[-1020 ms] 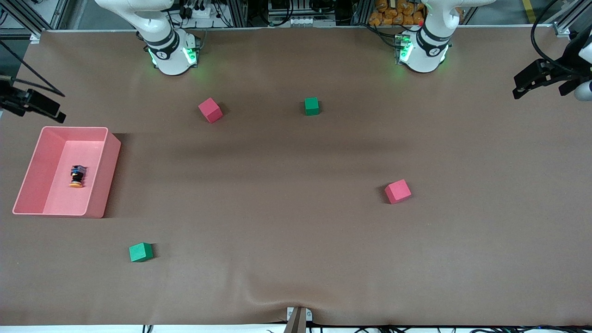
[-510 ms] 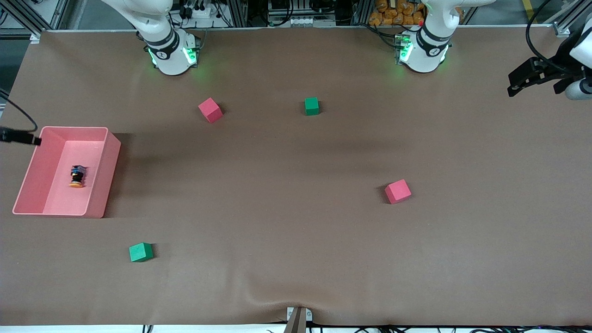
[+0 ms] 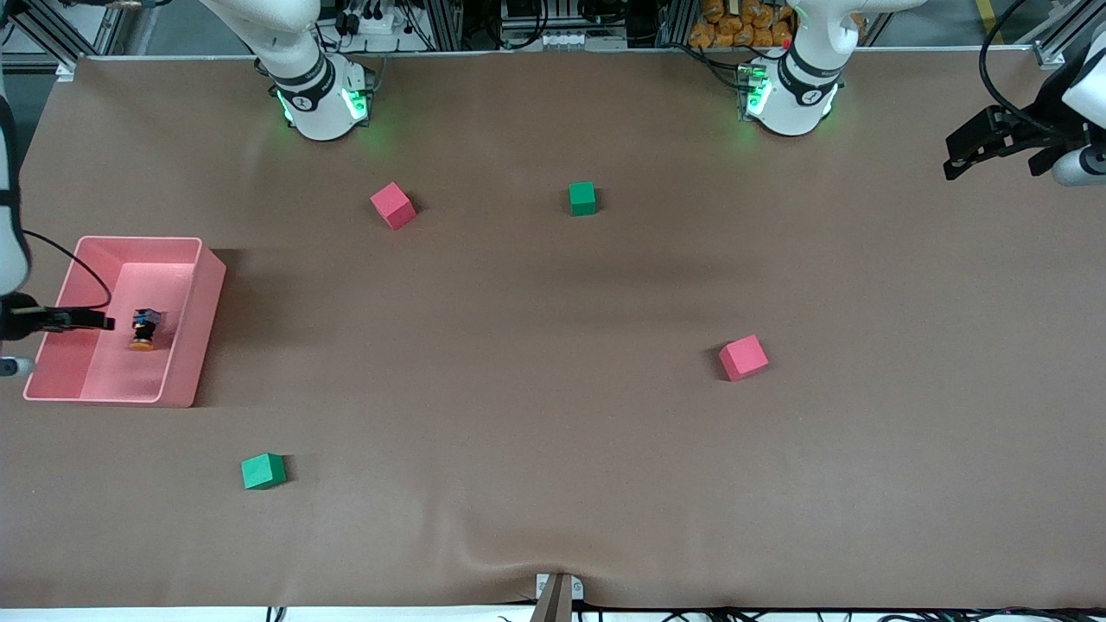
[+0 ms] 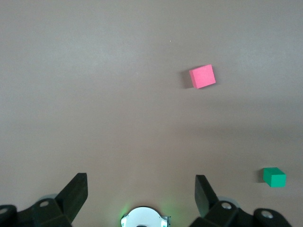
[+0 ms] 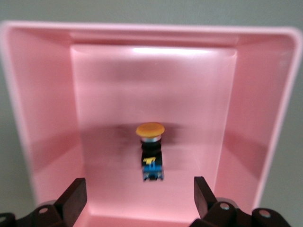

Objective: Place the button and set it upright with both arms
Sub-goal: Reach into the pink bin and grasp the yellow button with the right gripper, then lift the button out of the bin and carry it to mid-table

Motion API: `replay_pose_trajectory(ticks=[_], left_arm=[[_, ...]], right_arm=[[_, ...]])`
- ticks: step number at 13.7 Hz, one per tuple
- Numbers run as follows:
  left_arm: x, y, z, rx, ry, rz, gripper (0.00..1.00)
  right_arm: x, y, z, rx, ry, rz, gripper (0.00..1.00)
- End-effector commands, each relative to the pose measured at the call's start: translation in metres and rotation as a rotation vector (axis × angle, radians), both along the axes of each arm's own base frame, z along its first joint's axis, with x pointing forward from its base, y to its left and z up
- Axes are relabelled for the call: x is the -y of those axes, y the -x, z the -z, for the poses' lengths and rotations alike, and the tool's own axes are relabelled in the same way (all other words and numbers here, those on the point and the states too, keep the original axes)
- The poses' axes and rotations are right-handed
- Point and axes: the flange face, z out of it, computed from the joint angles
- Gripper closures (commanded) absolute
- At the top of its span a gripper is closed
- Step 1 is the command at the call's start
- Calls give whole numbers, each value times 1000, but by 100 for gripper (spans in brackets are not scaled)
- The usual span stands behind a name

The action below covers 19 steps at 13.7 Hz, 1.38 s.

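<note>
The button needs to stand upright, so my right gripper should next grab it by its black body. This will leave the button's orange cap free.
The button lies on its side in the pink bin at the right arm's end of the table, with its orange cap pointing toward the front camera. In the right wrist view the button shows on the bin's floor. My right gripper is open and empty over the bin, beside the button; in its wrist view the button sits just ahead of the open fingers, apart from them. My left gripper is open and empty, up in the air over the left arm's end of the table.
Two red cubes and two green cubes lie scattered on the brown table. The left wrist view shows a red cube, a green cube and the left arm's base.
My right gripper has moved from the bin's farther corner to over the bin, next to the button. My left gripper has shifted slightly. The button has not moved.
</note>
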Motion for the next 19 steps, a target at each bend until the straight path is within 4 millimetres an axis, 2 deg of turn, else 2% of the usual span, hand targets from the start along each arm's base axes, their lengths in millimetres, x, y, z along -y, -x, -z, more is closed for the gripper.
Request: replay_pose_trajectory(ticks=[1,3,6,7,10,12,13,16,17,19], left_arm=[[3,-2,1,-7,14,-2,0],[4,-2,4,-13,13,1,0],[4,0,-2,-3,15,2,0],[3,0,0,-7,15,0,0],[2,-8,-3,42,18,-1,0],[1,-8,-2,43,20,-2,0],[1,-8,-3,45,20,-4,0],[1,-9,-4,52,22,-4,0],[2,-10,-4,53,32,-3,0],[4,-10,-3,51,35,-1,0]], right_arm=[[-1,11,32,-18,-18,-11,0],[-4,14,46,1,-12,-12,0],[13,22,90,6,-10,14,0],[15,23,93,7,-9,19,0],[15,24,103,9,-9,20,45],[15,24,104,8,-10,23,95],[14,24,104,5,-12,23,100],[9,18,95,0,-12,19,100],[9,12,83,-15,-19,16,100],[7,-9,39,-51,-36,5,100]])
